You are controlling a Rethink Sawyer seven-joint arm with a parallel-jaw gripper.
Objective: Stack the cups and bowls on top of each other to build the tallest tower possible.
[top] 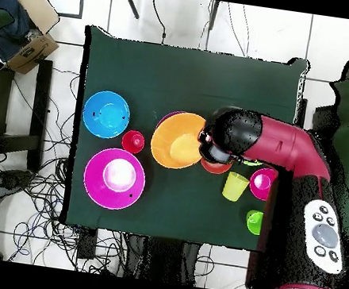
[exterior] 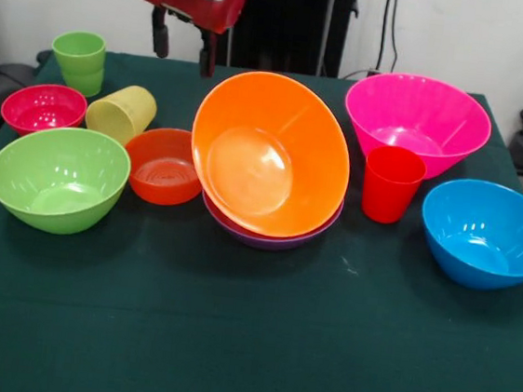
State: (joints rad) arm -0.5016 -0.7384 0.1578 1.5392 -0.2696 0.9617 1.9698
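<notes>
The tilted large orange bowl needs to settle into the tower [exterior: 266, 240], so my gripper should grab the bowl by its raised rim [exterior: 265, 77] next.
My gripper [exterior: 183, 45] hangs open and empty high above the table's middle, just left of the big orange bowl [exterior: 270, 155]. That bowl sits tilted inside the purple bowl [exterior: 266, 240], of which only the rim shows; together they form the tower. The pink bowl [exterior: 417, 119], red cup [exterior: 392, 184] and blue bowl [exterior: 487, 234] stand to the right. Left of the tower are the small red-orange bowl [exterior: 164, 165], the lime-green bowl [exterior: 58, 177], the yellow cup [exterior: 120, 113] lying on its side, the small magenta bowl [exterior: 43, 108] and the upright green cup [exterior: 79, 62].
A dark green cloth [exterior: 246, 344] covers the table. From overhead the red arm [top: 278, 143] reaches across the table's right part and hides the lime-green bowl. Cables and boxes lie on the floor around the table.
</notes>
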